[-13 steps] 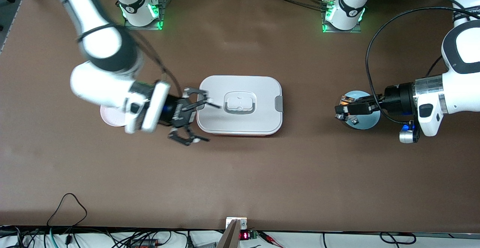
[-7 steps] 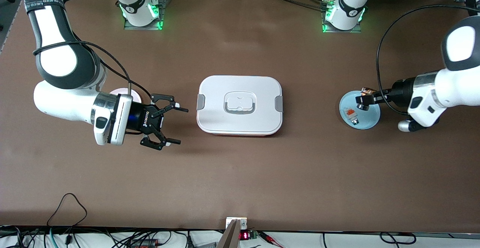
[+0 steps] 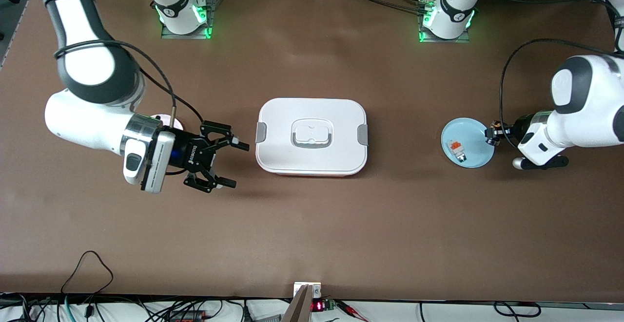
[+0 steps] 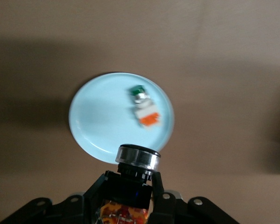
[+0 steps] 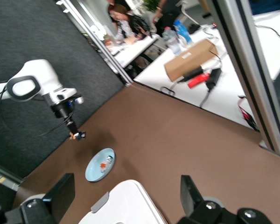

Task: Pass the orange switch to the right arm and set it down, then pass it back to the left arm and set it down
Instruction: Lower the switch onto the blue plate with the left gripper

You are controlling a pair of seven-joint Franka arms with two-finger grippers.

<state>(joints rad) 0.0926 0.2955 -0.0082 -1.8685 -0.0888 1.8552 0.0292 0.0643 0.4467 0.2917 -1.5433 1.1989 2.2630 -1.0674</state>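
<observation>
The orange switch should move down about 16 cm toward the plate's surface in my left gripper next, before its release. It hangs well above the blue plate's near rim, short of the plate's surface.
My left gripper (image 3: 491,134) is shut on the orange switch (image 3: 495,130), a tiny black part with amber pieces. It hangs over the edge of the light blue plate (image 3: 474,152) toward the left arm's end. In the left wrist view the switch (image 4: 136,164) shows a silver cap and sits between the gripper's (image 4: 134,183) jaws, above the plate (image 4: 95,116). My right gripper (image 3: 235,164) is open and holds nothing, just off the white box (image 3: 312,163) at the right arm's end. In the right wrist view its fingers (image 5: 60,193) frame a corner of the box (image 5: 126,207).
A small white-grey block with an orange top (image 3: 456,150) lies on the blue plate. A pink plate (image 3: 161,118) is mostly hidden under the right arm. Cables (image 3: 87,263) run along the table edge nearest the front camera.
The left gripper has carried the switch from over the plate's middle to its edge toward the left arm's end. The right gripper has pulled back from over the box's edge.
</observation>
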